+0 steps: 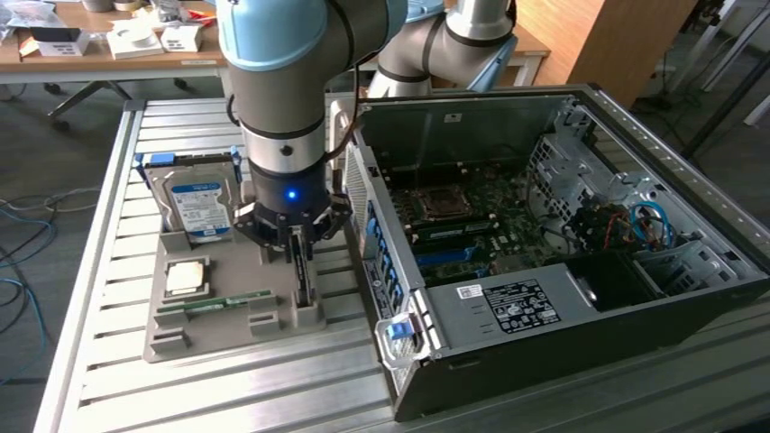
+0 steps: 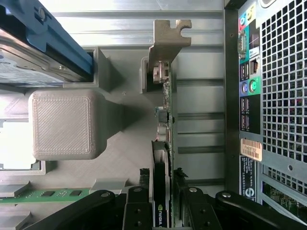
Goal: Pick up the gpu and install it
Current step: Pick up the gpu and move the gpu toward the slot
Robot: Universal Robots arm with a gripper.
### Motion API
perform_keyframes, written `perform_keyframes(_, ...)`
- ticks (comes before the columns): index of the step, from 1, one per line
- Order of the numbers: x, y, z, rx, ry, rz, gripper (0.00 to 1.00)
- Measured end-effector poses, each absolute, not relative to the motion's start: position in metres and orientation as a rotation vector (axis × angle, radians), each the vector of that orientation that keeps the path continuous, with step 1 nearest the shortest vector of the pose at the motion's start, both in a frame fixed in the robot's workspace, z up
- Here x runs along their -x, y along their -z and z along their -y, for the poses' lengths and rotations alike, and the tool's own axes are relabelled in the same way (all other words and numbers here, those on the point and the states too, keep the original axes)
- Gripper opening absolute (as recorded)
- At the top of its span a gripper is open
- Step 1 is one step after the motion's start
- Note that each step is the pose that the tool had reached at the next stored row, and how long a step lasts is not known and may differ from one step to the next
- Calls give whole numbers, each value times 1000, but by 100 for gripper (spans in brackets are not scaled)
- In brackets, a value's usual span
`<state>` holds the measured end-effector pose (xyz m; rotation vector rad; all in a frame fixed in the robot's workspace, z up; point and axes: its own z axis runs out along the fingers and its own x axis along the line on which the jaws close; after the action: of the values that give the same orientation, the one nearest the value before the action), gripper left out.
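The gripper will next grab the GPU across the flat sides of its black cooler end [image 2: 162, 194], because the GPU's metal bracket [image 2: 166, 42] bends outward.
The gpu [image 1: 301, 281] stands on edge in a slot of the grey holder [image 1: 241, 262], on the side nearest the computer case. In the wrist view the gpu [image 2: 165, 98] is a thin dark card with a pale metal end bracket [image 2: 169, 36] at its far end. My gripper [image 1: 297, 242] has come straight down over the card. In the wrist view my gripper [image 2: 162, 176] straddles the card's near end, one black finger on each side and a thin gap at each. The jaws are open.
The open computer case [image 1: 542, 253] lies right beside the holder, its perforated rear panel [image 2: 273, 96] close to the card. In the holder are a blue-labelled hard drive [image 1: 198, 203], a processor chip [image 1: 187, 277] and a green memory stick [image 1: 216, 303]. All rests on a slatted metal table [image 1: 108, 298].
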<state>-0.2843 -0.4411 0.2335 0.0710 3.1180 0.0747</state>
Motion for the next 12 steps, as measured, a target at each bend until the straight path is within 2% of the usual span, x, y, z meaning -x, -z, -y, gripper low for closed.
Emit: perform_keyframes(12, 284, -233, 443, -71, -75, -3118, 33)
